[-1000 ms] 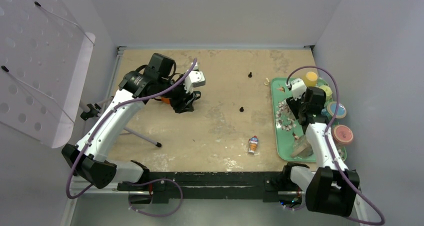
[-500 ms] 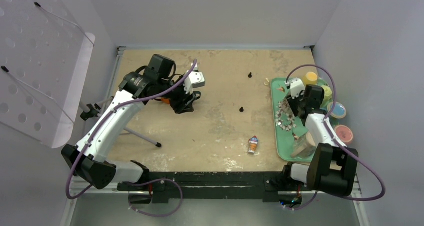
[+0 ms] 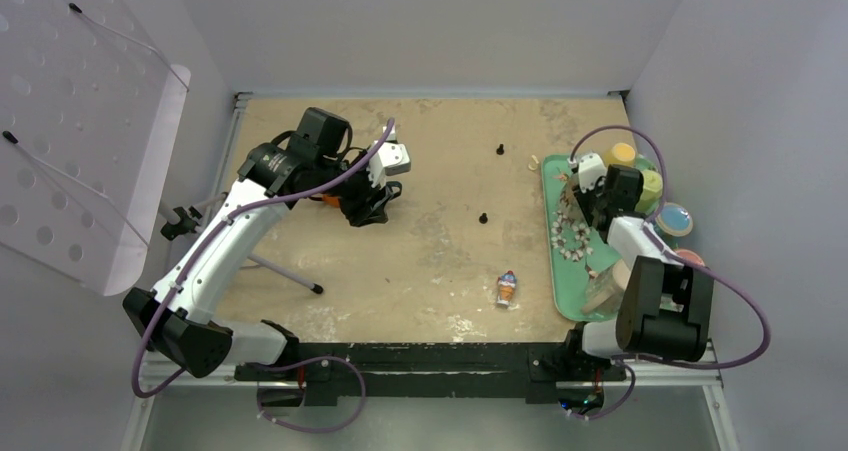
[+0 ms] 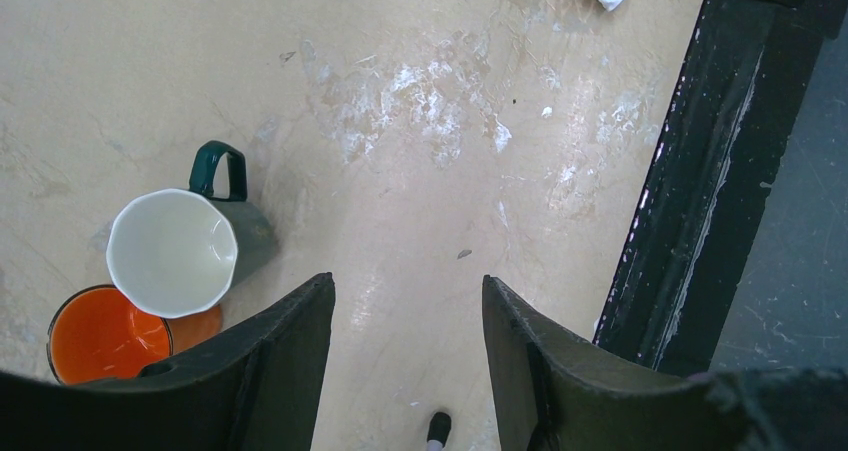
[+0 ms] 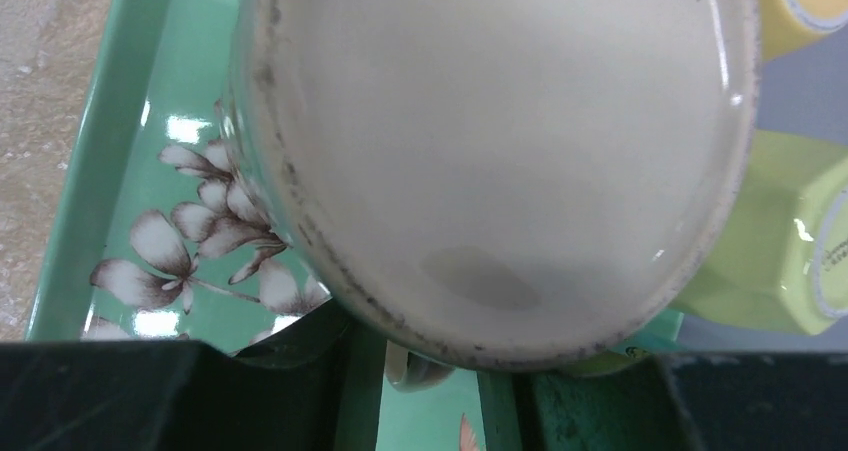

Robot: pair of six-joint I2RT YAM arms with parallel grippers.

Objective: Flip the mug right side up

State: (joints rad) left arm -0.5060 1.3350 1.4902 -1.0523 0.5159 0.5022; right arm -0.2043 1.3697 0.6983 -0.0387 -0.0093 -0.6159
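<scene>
My left gripper grabs the mug's rim opposite its pale base next, leaving that base free, to set the cream mug (image 5: 500, 151) upright.
A big cream mug (image 5: 500, 151) with a speckled rim fills the right wrist view, its smooth pale face toward the camera and its handle (image 5: 425, 371) low between the fingers. My right gripper (image 5: 420, 341) is closed on it over the green tray (image 5: 100, 171), with the fingertips hidden behind the mug. In the top view the right gripper (image 3: 603, 196) covers this mug. My left gripper (image 4: 410, 291) is open and empty above bare table. It also shows in the top view (image 3: 375, 206). A dark green mug (image 4: 175, 251) stands upright to its left.
An orange cup (image 4: 95, 336) touches the green mug. Yellow and lime tubs (image 5: 790, 261) crowd the tray's far right, with more tubs (image 3: 673, 219) beside them. A beige cup (image 3: 605, 289) sits at the tray's near end. A small wrapper (image 3: 507, 288) and two black pegs (image 3: 483, 217) lie mid-table.
My right gripper has moved down toward the tray. The left arm has not moved.
</scene>
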